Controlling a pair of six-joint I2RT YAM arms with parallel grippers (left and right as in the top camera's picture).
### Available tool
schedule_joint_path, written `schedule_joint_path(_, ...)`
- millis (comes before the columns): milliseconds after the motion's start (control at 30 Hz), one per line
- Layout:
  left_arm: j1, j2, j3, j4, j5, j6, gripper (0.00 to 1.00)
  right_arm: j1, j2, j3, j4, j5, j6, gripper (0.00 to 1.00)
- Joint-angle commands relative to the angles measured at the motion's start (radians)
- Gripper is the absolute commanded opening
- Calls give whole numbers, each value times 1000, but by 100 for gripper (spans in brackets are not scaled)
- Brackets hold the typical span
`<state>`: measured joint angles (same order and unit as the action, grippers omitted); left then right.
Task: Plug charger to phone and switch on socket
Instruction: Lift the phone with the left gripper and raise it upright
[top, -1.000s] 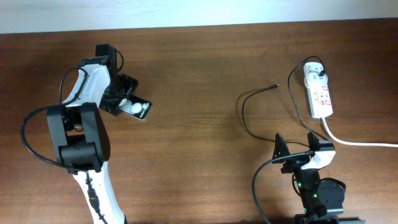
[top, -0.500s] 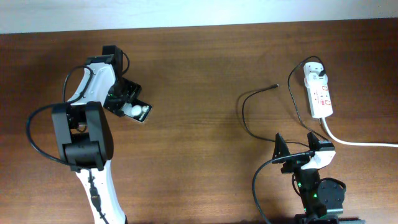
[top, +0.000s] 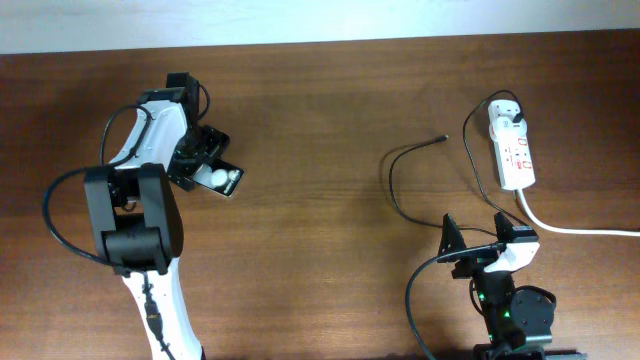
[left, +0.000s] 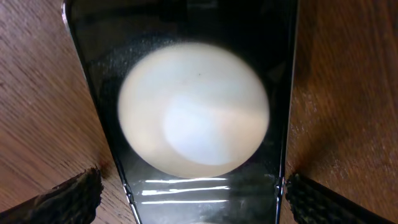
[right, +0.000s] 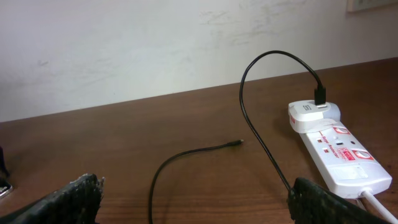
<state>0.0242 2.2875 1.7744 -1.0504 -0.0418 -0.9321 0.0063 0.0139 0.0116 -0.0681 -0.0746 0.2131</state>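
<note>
My left gripper should close, which would catch the phone: the two long edges of the black phone (top: 222, 178) (left: 201, 185) lie between both fingers.
The black phone (top: 222, 178) lies flat on the table at the left, with white round reflections on its screen. It fills the left wrist view (left: 193, 112). My left gripper (top: 200, 160) is down over it and open. Its fingers (left: 193, 200) straddle the phone's two long edges, with a small gap at the left finger. The charger's thin black cable (top: 392, 170) curves across the right side, its tip (top: 443, 138) lying free on the table. Its white plug (top: 506, 116) sits in the socket, a white power strip (top: 515, 155). My right gripper (top: 474, 236) is open and empty, near the cable.
The socket's thick white cord (top: 570, 228) runs off the right edge. The right wrist view shows the cable tip (right: 236, 144), the power strip (right: 339, 155) and a white wall behind the table's far edge.
The left arm shifted slightly to the right over the phone, and the phone moved a little with it. In the last half second nothing moved. The right arm is still.
</note>
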Motion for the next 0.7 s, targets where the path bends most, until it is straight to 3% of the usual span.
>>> schedule_joint_path(0, -4, 76, -55, 14, -41, -78, 91, 7, -6, -6, -4, 8, 5, 99)
schedule_joint_path(133, -4, 76, -111, 40, -34, -78, 89, 7, -6, -6, -4, 8, 4, 99)
schedule_joint_path(233, -4, 76, -143, 65, -34, -78, 79, 7, -6, -6, -4, 8, 4, 99)
schedule_joint_path(400, -4, 76, -143, 63, -33, -77, 70, 7, -6, -6, -4, 8, 5, 99)
schedule_joint_path(467, -4, 76, -143, 60, -15, -61, 61, 7, -6, -6, -4, 8, 5, 99)
schedule_joint_path(667, -4, 71, -128, 38, -2, -34, 59, 7, -6, -6, -4, 8, 5, 99)
